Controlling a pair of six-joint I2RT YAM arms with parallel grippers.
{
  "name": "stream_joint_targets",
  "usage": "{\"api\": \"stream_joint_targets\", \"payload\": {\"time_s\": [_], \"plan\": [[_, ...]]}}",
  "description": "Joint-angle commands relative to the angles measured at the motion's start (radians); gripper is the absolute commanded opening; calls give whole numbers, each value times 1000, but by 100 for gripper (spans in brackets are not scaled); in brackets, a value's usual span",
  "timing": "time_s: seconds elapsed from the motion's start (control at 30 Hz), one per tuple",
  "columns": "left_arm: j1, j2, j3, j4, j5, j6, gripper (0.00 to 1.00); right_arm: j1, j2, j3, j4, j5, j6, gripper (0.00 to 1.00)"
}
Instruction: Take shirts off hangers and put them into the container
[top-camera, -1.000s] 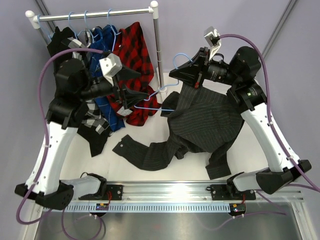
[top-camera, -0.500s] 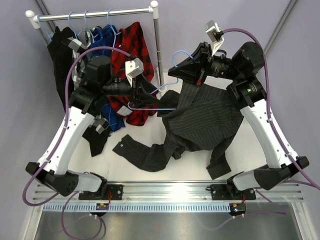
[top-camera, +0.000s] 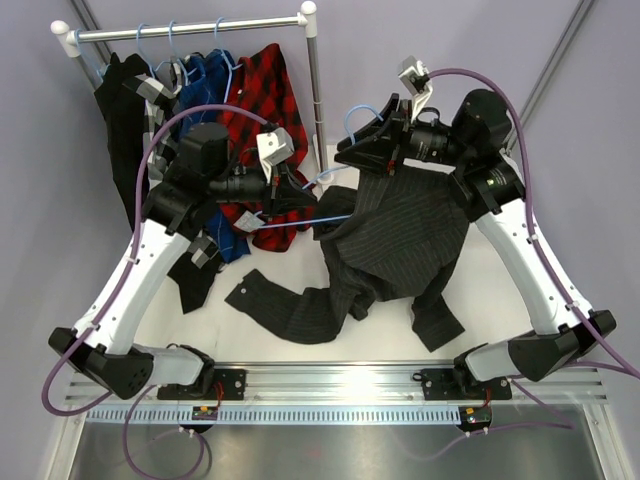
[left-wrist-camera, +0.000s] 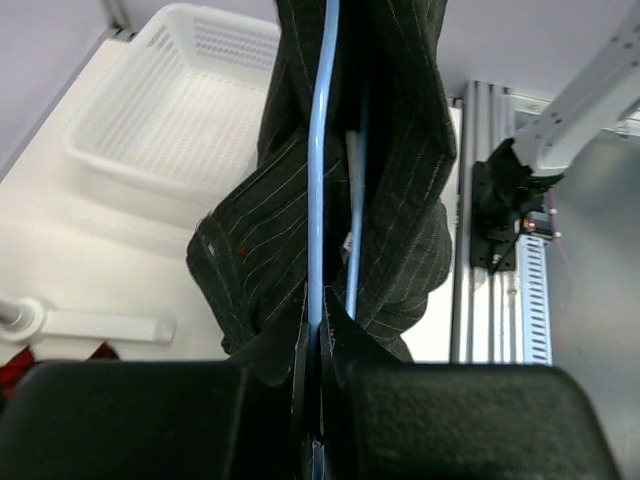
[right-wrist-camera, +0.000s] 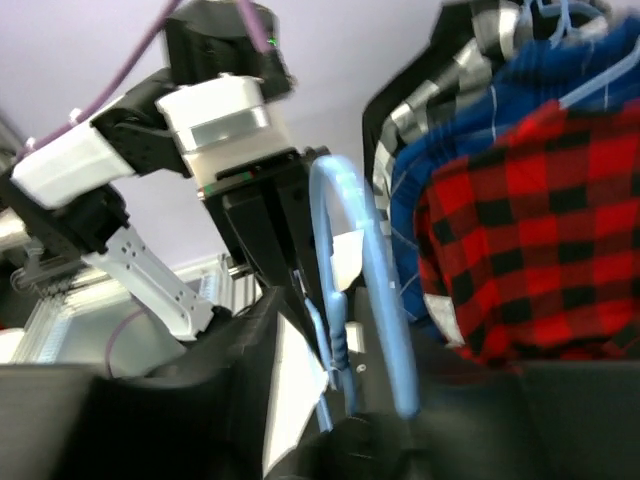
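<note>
The hanger needs to slide out, so the robot's right gripper should next grab the charcoal grey pinstriped shirt (top-camera: 400, 240) by its top cloth near the hook (top-camera: 373, 181).
A charcoal grey pinstriped shirt (top-camera: 400, 240) hangs on a light-blue wire hanger (top-camera: 330, 178), with one sleeve trailing on the white table. My left gripper (top-camera: 303, 197) is shut on the hanger's wire (left-wrist-camera: 318, 180), and the shirt (left-wrist-camera: 400, 150) drapes just beyond the jaws (left-wrist-camera: 318, 325). My right gripper (top-camera: 347, 150) is at the hanger's hook (right-wrist-camera: 370, 260); its jaws (right-wrist-camera: 350, 400) stand apart, open, around the neck. The white mesh container (left-wrist-camera: 170, 110) lies on the table under the shirt and is hidden in the top view. The red plaid (top-camera: 265, 100), blue (top-camera: 215, 90), check (top-camera: 195, 250) and black (top-camera: 118, 100) shirts hang on the rail.
The white-and-metal clothes rail (top-camera: 190, 28) stands at the back left, its upright post (top-camera: 316, 90) close to both grippers. The red plaid shirt (right-wrist-camera: 540, 230) hangs just behind the left arm. An aluminium base rail (top-camera: 330, 380) runs along the near edge.
My left gripper swung right to the hanger and shut on its wire. The right gripper's jaws parted around the hanger's neck, and the charcoal shirt shifted slightly left.
</note>
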Motion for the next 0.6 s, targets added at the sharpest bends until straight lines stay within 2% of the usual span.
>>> {"api": "stream_joint_targets", "payload": {"time_s": [0.0,0.03,0.07,0.17,0.23,0.43,0.57], "plan": [[3,-52,-16,49,-114,-10,0,5,-46,-46,-122,80,-89,54],[3,-60,-28,49,-147,-22,0,5,-51,-59,-151,126,-114,72],[3,-63,-34,49,-164,-27,0,5,-67,-73,-164,152,-123,79],[3,-81,-72,51,-210,-36,0,5,-98,-103,-237,246,-167,91],[3,-92,-91,52,-241,-41,0,5,-129,-120,-280,319,-189,96],[1,-115,-148,51,-269,-65,0,9,-230,-250,-288,502,-154,98],[0,-127,-159,51,-293,-90,0,66,-259,-329,-271,586,-123,89]]}}
